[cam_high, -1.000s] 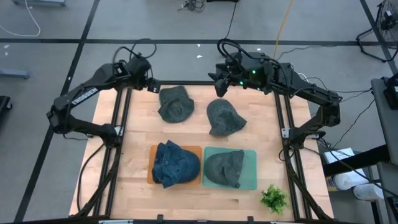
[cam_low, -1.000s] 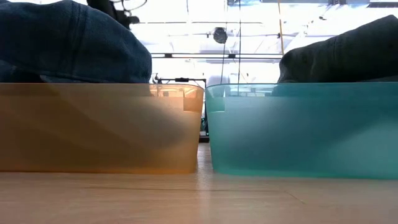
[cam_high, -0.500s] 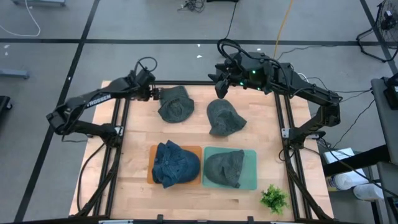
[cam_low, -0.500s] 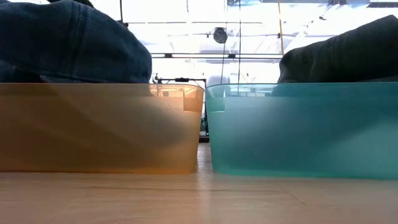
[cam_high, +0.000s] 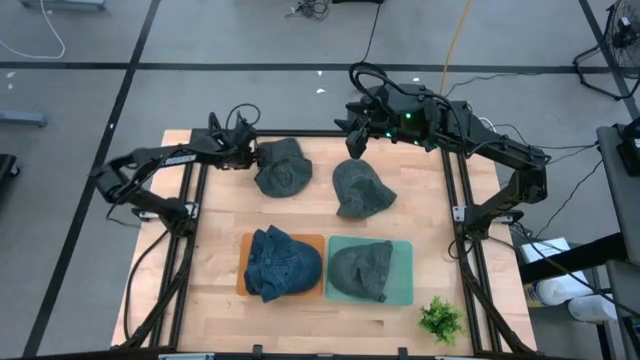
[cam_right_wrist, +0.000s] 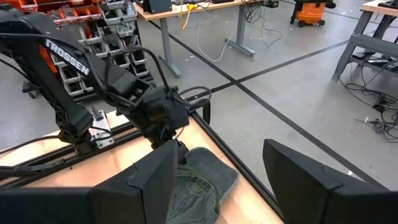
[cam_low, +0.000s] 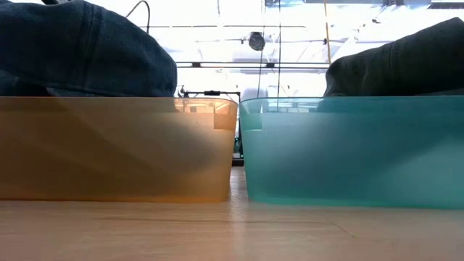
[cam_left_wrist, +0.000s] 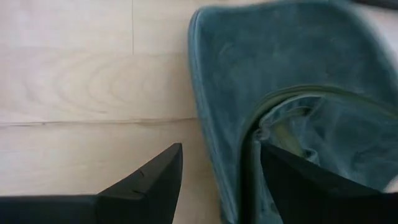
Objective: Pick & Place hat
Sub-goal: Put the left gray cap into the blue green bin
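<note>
I will pick and place the grey-green hat, so my left gripper will next grab it by its brim edge (cam_high: 259, 158) (cam_left_wrist: 230, 155).
Two grey-green hats lie loose on the far half of the table, one on the left (cam_high: 281, 168) and one to its right (cam_high: 362, 188). My left gripper (cam_high: 252, 156) is low at the left hat's left edge and open. In the left wrist view (cam_left_wrist: 221, 149) the hat's brim edge (cam_left_wrist: 208, 124) lies between the fingers: one finger (cam_left_wrist: 155, 183) is over bare wood, the other (cam_left_wrist: 298, 186) over the hat's opening. My right gripper (cam_high: 352, 138) hangs open, high above the far edge, with nothing in it (cam_right_wrist: 217, 168). My left gripper slants down at the left hat from the table's left side, its fingers on either side of the brim edge (cam_left_wrist: 211, 155). The hat lies flat on the table. Whether a finger touches the cloth, I cannot tell.
A blue hat (cam_high: 280, 263) fills the orange tray (cam_low: 116, 148) at the near side. Another grey-green hat (cam_high: 362, 270) sits in the teal tray (cam_low: 355, 148) beside it. A small green plant (cam_high: 440, 320) stands at the near right corner.
My left gripper has come down from above the far left corner toward the left hat, rolling its wrist on the way, and now stands at that hat's left edge. The hats have not moved.
</note>
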### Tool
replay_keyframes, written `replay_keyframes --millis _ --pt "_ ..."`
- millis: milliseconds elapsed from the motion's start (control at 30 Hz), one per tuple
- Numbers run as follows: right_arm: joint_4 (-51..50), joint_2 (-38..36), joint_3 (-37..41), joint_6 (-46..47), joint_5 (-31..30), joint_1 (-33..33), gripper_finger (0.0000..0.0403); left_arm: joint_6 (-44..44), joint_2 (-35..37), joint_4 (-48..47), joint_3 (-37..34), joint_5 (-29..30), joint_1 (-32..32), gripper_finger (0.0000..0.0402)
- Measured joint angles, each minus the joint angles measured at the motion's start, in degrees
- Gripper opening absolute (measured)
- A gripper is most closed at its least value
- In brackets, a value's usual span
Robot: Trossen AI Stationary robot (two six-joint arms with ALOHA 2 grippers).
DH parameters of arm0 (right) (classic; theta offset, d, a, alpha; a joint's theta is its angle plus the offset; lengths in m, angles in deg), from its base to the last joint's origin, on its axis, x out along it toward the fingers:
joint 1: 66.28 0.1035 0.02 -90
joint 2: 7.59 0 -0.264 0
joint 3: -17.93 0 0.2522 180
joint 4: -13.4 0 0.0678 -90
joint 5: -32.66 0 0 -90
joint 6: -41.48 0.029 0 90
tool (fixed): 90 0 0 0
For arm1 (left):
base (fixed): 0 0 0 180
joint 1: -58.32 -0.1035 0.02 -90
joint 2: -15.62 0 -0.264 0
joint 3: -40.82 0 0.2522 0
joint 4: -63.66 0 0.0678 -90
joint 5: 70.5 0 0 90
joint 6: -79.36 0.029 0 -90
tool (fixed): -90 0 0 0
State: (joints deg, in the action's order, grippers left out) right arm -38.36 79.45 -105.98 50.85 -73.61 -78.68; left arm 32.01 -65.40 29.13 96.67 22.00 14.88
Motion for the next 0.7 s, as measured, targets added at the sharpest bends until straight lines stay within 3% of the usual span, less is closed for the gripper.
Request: replay_keyframes --millis 233,333,500,700 --pt "0.0 0.0 0.0 0.0 0.0 0.0 0.0226 1.2 -5.7 5.2 0.0 -2.0 0.0 0.0205" --pt "0.0 0.0 0.0 0.0 0.0 0.0 0.0226 1.1 -6.4 5.7 0.0 -2.0 0.0 0.0150" --pt "0.0 0.0 0.0 -2.7 0.0 1.0 0.0226 2.1 -6.7 6.1 0.0 -2.1 0.0 0.0024" --pt "0.0 0.0 0.0 -4.3 0.1 2.3 0.0226 1.8 -6.1 7.3 0.1 -2.0 0.0 0.0009"
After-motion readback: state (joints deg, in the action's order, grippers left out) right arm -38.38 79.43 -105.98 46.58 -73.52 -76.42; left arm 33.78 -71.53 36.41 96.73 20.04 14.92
